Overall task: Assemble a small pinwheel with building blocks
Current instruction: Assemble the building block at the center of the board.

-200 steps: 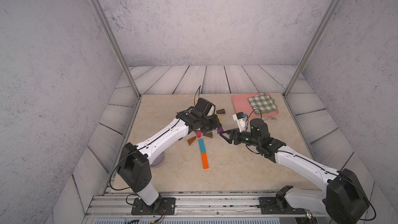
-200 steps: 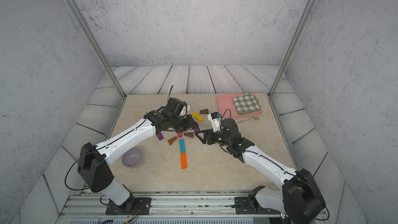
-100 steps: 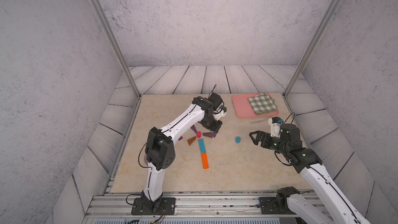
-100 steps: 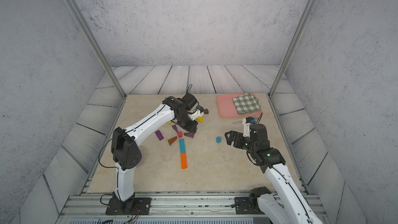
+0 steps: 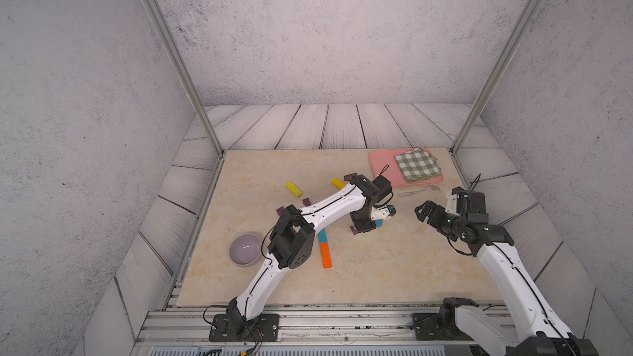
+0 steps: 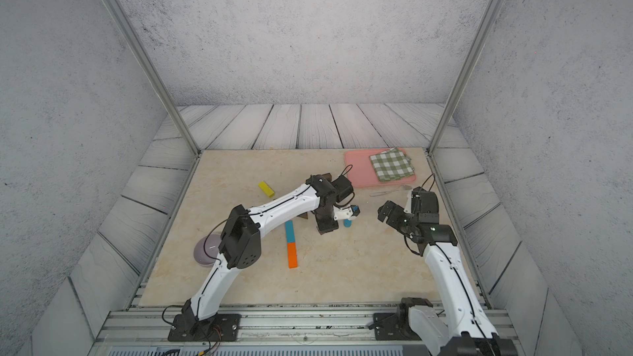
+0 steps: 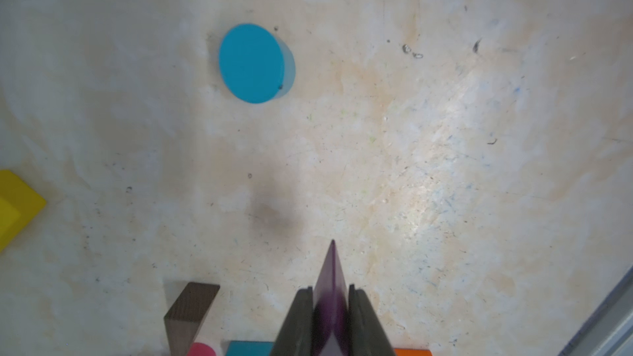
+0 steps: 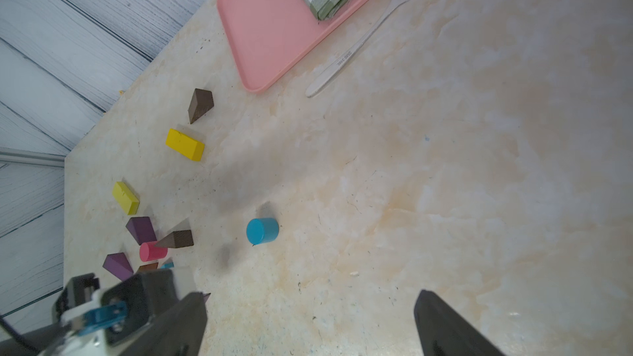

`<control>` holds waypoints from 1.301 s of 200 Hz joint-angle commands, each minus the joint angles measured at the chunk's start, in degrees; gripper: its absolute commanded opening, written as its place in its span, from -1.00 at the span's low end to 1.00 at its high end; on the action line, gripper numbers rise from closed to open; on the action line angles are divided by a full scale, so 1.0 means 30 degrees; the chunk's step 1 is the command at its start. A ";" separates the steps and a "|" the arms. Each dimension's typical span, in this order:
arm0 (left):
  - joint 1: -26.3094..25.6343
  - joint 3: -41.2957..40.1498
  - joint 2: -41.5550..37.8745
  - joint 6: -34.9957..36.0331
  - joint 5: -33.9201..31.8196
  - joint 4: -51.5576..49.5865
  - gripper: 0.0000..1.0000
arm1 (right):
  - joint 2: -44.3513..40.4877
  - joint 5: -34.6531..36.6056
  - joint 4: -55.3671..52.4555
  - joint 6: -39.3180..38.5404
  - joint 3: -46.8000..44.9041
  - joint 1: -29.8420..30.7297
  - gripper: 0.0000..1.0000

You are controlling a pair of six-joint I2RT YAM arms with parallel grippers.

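The purple wedge's tip is pointing off to the side of the blue cylinder, so I need to move the wedge toward it before my left gripper lets go.
My left gripper is shut on a purple wedge, whose tip points out past the jaws, just above the table. A blue cylinder stands upright a little ahead of it in the left wrist view, to its right in a top view. My right gripper hangs open and empty to the right. A teal bar and an orange bar lie end to end. A pink cylinder, brown wedges and purple wedges cluster at the teal bar's end.
Two yellow blocks and a brown wedge lie further back. A pink tray with a green checked cloth is at the back right, a fork beside it. A lilac bowl sits front left.
My right gripper has opened and drawn back to the right, away from the cluster. The blue cylinder now stands on the table. The left gripper has moved right with the purple wedge.
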 commanded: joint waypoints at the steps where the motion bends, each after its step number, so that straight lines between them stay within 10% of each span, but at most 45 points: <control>1: 0.0164 0.0416 0.0466 0.1223 -0.1188 0.0250 -1.00 | 0.0374 -0.0808 0.0400 -0.0233 -0.0327 -0.0334 0.98; 260: -0.0509 0.4541 0.5263 0.1915 -0.2143 0.0630 -0.90 | 0.0846 -0.1998 0.1242 -0.0870 -0.0921 -0.1052 0.98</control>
